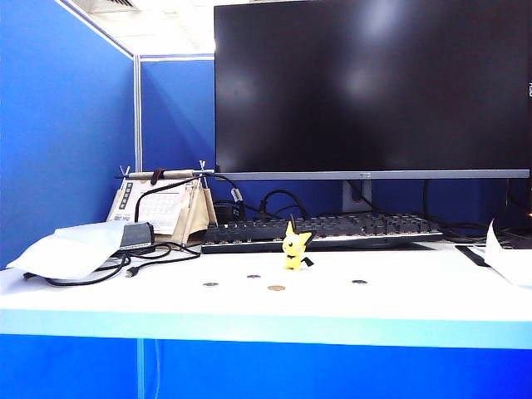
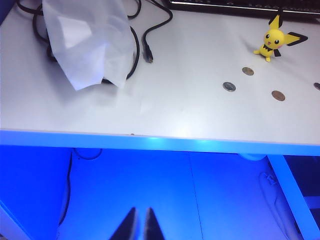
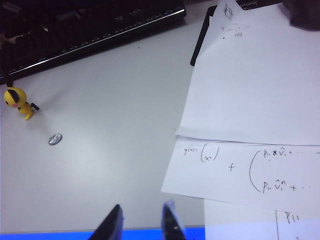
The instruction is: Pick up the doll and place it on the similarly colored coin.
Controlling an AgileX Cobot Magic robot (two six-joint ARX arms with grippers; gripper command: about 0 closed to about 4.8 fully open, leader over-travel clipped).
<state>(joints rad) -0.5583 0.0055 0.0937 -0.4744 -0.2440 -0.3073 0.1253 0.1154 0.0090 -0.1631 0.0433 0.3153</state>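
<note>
I should grab the yellow doll by its round head (image 1: 294, 243) with my right gripper next, to stand the doll on the golden-brown coin (image 1: 276, 288).
The doll (image 1: 295, 247), a small yellow figurine with black-tipped ears, stands upright on the white table just in front of the keyboard; it also shows in the wrist views as the doll (image 2: 272, 42) and the doll (image 3: 17, 102). The golden-brown coin (image 1: 276, 288) lies flat a short way in front of it, nearer the table's front edge, seen too as the coin (image 2: 278, 95). My left gripper (image 2: 140, 212) hangs in front of the table edge, its fingers almost touching, holding nothing. My right gripper (image 3: 143, 206) hovers over the front edge, fingers apart and empty. Neither gripper shows in the exterior view.
Three dark silver coins (image 1: 210, 284), (image 1: 253, 276), (image 1: 359, 282) lie around the golden one. A black keyboard (image 1: 332, 229) and a monitor (image 1: 366, 83) stand behind. A white bag (image 1: 71, 249) and black cables (image 1: 158, 258) are at the left, papers (image 3: 250, 100) at the right.
</note>
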